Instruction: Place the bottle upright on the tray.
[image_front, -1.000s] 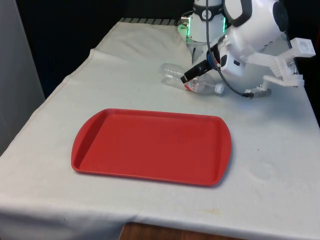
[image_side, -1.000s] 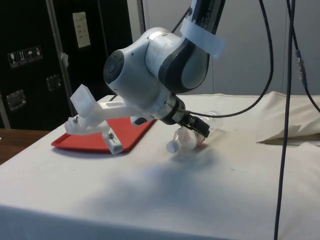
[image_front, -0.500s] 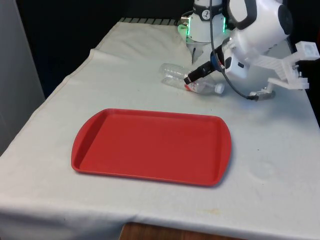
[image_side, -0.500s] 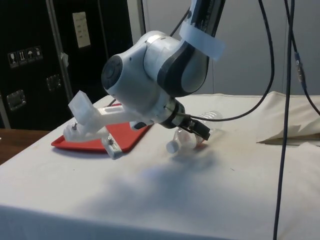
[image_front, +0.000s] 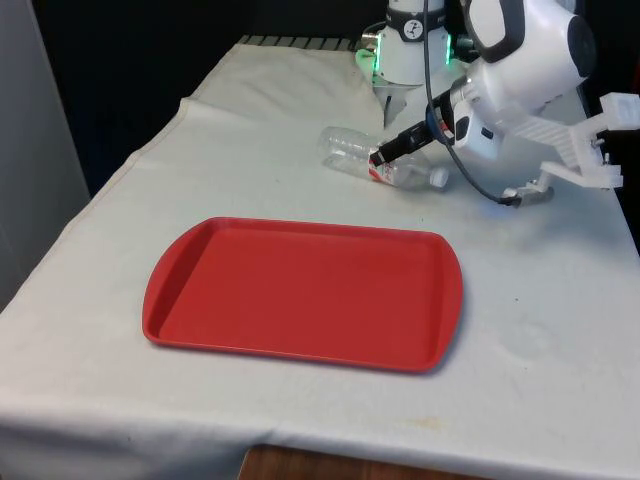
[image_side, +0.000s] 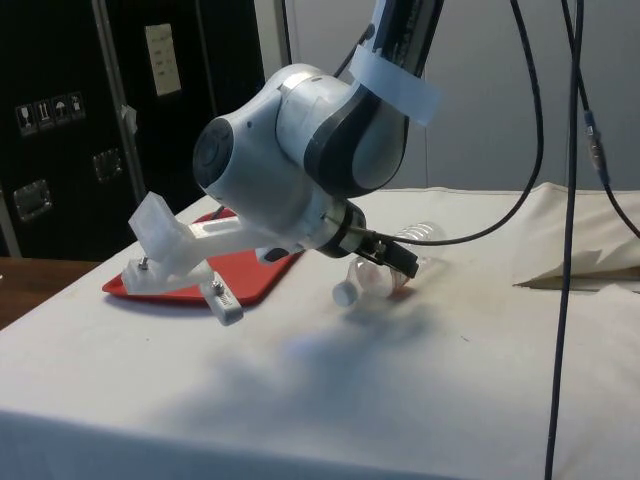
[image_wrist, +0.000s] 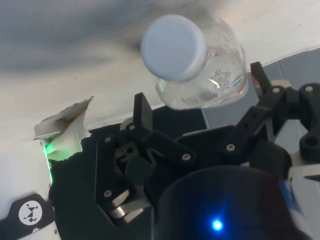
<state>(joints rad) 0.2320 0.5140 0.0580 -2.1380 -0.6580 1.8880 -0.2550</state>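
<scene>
The long bottle (image_front: 348, 151) lies stretched out on its side, so next my gripper needs to grab it around its labeled middle (image_front: 381, 172) to keep both ends balanced.
A clear plastic bottle (image_front: 352, 152) with a white cap and a red label lies on its side on the white cloth, beyond the far long rim of the red tray (image_front: 300, 290). My gripper (image_front: 386, 154) reaches low over the bottle's middle, tilted about halfway between straight down and level. In the wrist view the cap faces the camera and the bottle (image_wrist: 200, 55) sits between the two fingers, one on each side; the gripper (image_wrist: 200, 86) is open. From the side the bottle (image_side: 372, 282) rests on the cloth with the gripper (image_side: 402, 262) at its body, and the tray (image_side: 255, 280) lies behind.
The arm's base (image_front: 400, 50) stands just behind the bottle. Black cables (image_side: 570, 200) hang down past the arm. A fold of cloth (image_side: 590, 262) rises on the table. The table's edges drop off at the front view's left and near side.
The wrist has swung towards the front view's right and dropped a little lower, while the fingers stayed at the bottle. The bottle and the tray have not moved.
</scene>
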